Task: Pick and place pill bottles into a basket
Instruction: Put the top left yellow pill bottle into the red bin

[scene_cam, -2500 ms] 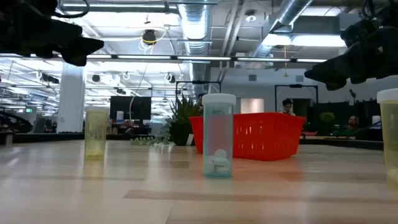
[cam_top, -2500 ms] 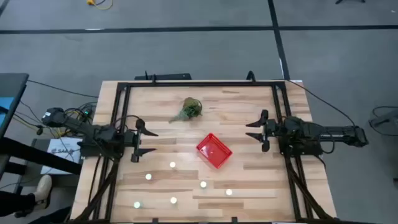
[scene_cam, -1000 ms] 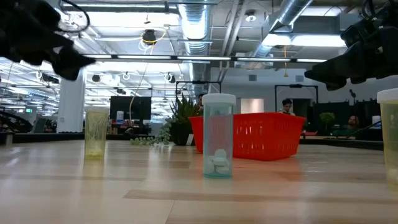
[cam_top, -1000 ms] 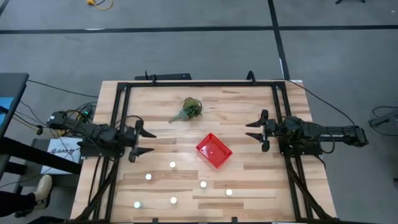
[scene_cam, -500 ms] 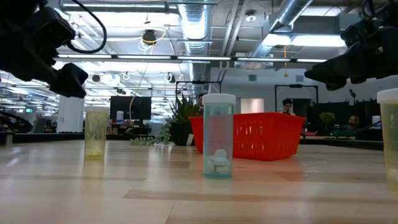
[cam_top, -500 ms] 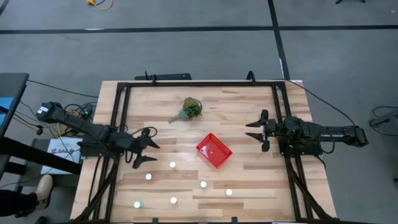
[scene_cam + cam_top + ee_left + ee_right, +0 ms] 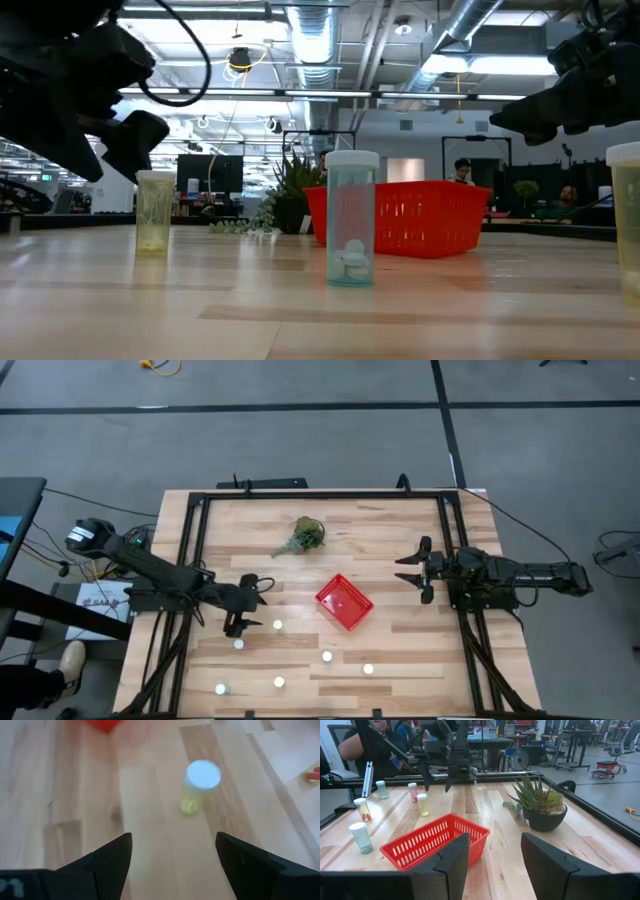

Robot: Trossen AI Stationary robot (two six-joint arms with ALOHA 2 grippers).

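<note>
My fingers stop short of the bottle's white cap [image 7: 278, 624] [image 7: 203, 775], so closing my left gripper now would miss. It moves toward the cap first, as the next move.
Six pill bottles with white caps stand on the wooden table near its front; one [image 7: 277, 625] stands just ahead of my left gripper, another [image 7: 239, 644] beside it. My left gripper [image 7: 245, 607] is open and empty, tipped down; in its wrist view [image 7: 172, 870] the yellowish bottle [image 7: 200, 785] stands ahead, beyond the fingertips. The red basket [image 7: 344, 602] rests flat at the table's middle. My right gripper [image 7: 402, 570] is open and empty, waiting at the right, pointing at the basket [image 7: 437, 842].
A green potted plant [image 7: 305, 535] stands behind the basket at the far middle. Other bottles [image 7: 326, 656] [image 7: 368, 669] [image 7: 279, 682] [image 7: 220, 688] are spread along the near side. A black frame [image 7: 320, 495] rims the table. A person [image 7: 375, 742] sits beyond the left edge.
My left gripper has gone toward the table's right and near edges and down, tipping its fingers down toward the nearest bottles. The bottles and the basket have stayed where they were.
</note>
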